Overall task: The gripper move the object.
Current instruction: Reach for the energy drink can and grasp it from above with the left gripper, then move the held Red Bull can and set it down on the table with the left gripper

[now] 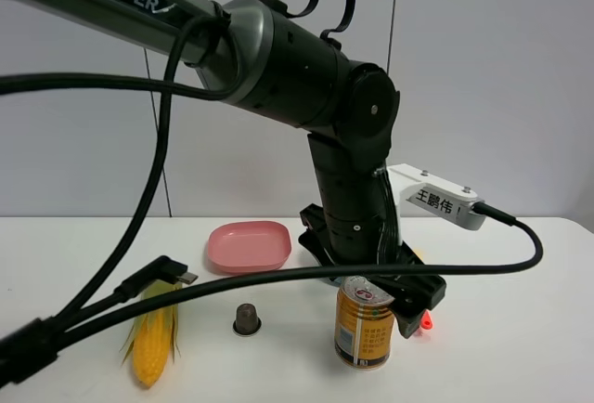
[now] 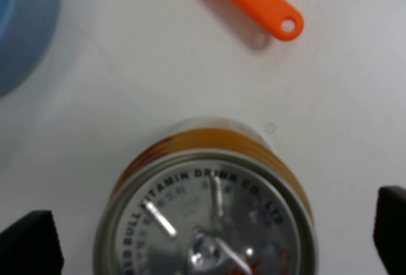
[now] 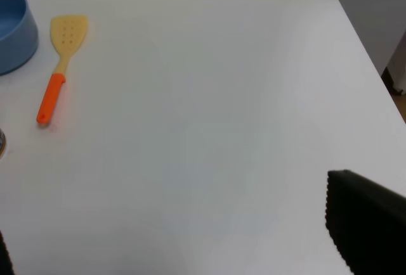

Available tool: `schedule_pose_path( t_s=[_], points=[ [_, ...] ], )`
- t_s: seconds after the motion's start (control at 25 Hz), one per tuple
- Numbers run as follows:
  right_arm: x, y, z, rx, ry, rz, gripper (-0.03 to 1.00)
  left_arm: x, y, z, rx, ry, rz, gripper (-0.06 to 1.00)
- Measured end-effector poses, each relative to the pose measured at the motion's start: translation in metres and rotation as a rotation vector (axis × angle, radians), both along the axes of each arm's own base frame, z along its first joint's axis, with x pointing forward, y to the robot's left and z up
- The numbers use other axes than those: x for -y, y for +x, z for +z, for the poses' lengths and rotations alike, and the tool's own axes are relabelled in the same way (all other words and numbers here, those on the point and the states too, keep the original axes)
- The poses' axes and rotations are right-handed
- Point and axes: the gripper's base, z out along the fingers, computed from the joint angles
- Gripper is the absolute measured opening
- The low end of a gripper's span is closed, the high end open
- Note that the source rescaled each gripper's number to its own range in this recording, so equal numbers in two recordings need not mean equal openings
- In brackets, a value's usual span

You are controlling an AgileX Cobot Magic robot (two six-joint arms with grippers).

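Note:
The left gripper isn't ready to close yet. Its fingers line up with the golden-yellow can at its silver top (image 1: 366,290), above its middle (image 1: 363,335), so it needs to come down first and then close on the can.
The golden-yellow can (image 1: 362,324) with a silver pull-tab top stands upright on the white table, front centre. My left gripper (image 1: 382,299) is low over it and open. In the left wrist view the can's top (image 2: 209,211) lies between the two black fingertips (image 2: 28,243), which stand apart from its sides. My right gripper (image 3: 190,249) is open and empty over bare table. Only its finger edges (image 3: 368,224) show, and it is out of the exterior view.
A pink dish (image 1: 249,245) lies behind the can. A corn cob (image 1: 153,338) and a small dark capsule (image 1: 247,318) lie to its left. An orange-handled spatula (image 3: 54,66) and a blue bowl (image 3: 13,28) lie behind it. The table edge (image 3: 380,78) is beyond.

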Motion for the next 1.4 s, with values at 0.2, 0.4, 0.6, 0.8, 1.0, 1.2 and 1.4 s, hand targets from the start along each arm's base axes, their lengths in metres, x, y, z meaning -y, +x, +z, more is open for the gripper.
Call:
schedule_pose_path(
  t_s=[0.2,0.4,0.6,0.8,1.0,1.2,1.4],
  points=[
    [0.0,0.0,0.0,0.0,0.0,0.0,1.0,0.003,0.002,-0.005,0.008,-0.027,0.003,1.0],
    [0.0,0.0,0.0,0.0,0.0,0.0,1.0,0.004,0.003,-0.007,0.017,-0.03,-0.008,1.0],
    [0.0,0.0,0.0,0.0,0.0,0.0,1.0,0.004,0.007,-0.025,-0.001,-0.009,-0.007,1.0],
    [0.0,0.0,0.0,0.0,0.0,0.0,1.0,0.004,0.007,-0.032,-0.005,0.0,-0.014,0.96],
    [0.0,0.0,0.0,0.0,0.0,0.0,1.0,0.004,0.007,-0.034,-0.005,0.003,-0.02,0.0],
    [0.0,0.0,0.0,0.0,0.0,0.0,1.0,0.004,0.007,-0.033,-0.008,0.009,-0.022,0.01],
    [0.0,0.0,0.0,0.0,0.0,0.0,1.0,0.003,0.007,-0.013,-0.053,0.07,-0.019,0.01]
  ],
)
